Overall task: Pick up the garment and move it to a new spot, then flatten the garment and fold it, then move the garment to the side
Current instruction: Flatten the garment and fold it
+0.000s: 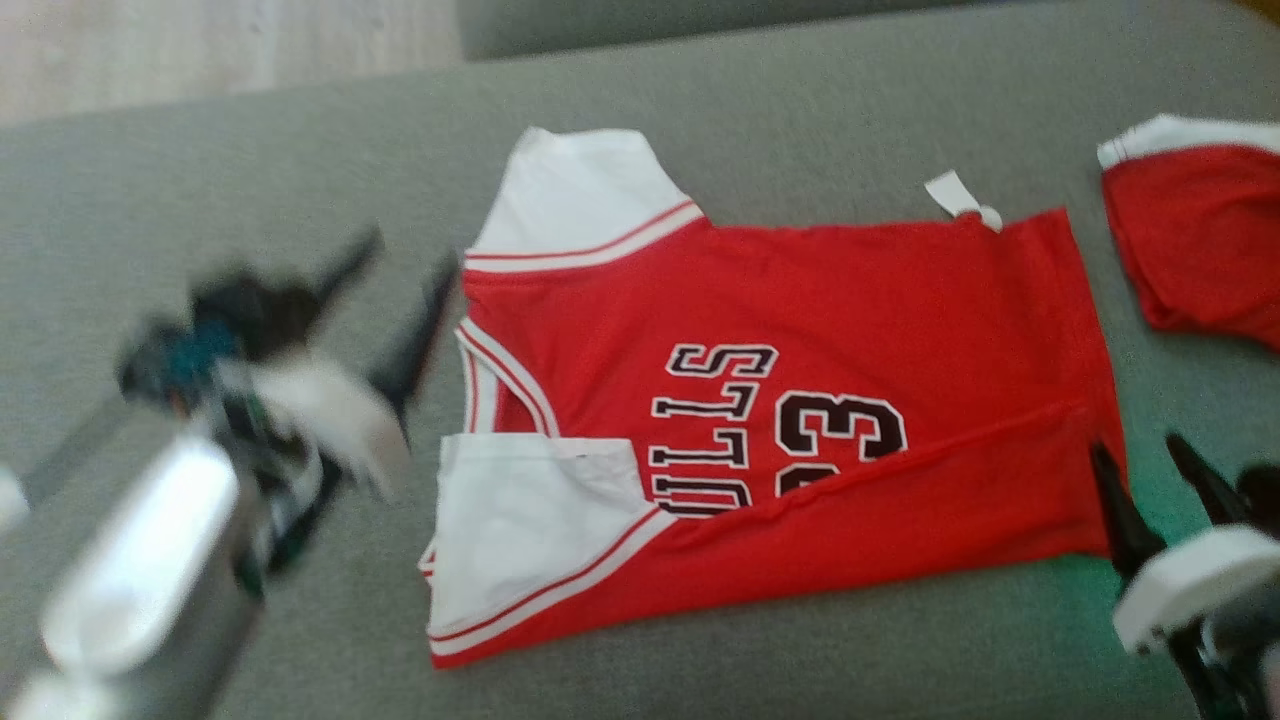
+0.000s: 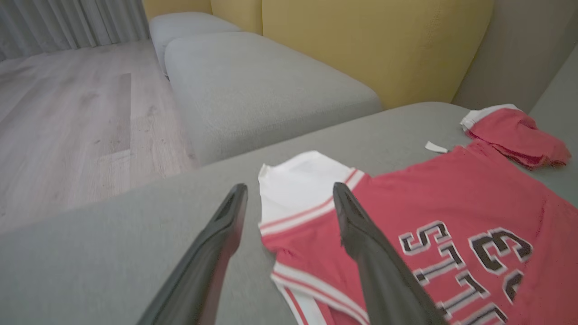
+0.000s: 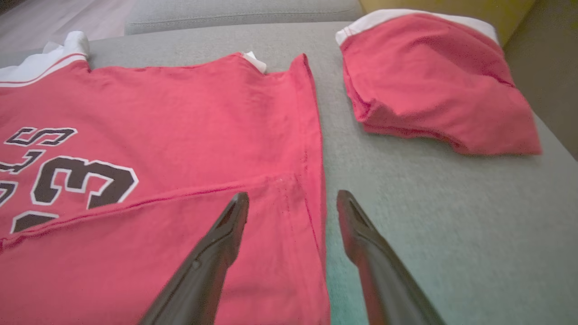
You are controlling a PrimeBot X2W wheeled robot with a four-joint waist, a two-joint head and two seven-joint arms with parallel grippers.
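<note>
I need to fold the red jersey along its length, so I should grab it by its bottom hem with my right gripper next.
The garment is a red jersey with white sleeves and black lettering, lying flat on the grey sofa seat with its near long edge folded over. It also spreads across the left wrist view and the right wrist view. My left gripper hovers open just left of the jersey's collar end, blurred; its fingers are both over bare cushion. My right gripper stands open at the jersey's hem corner, one finger over the red cloth, the other over the cushion. Neither holds anything.
A second red garment with white trim lies folded at the far right. The grey cushion extends left. Beyond it are another grey seat, yellow back cushions and wooden floor.
</note>
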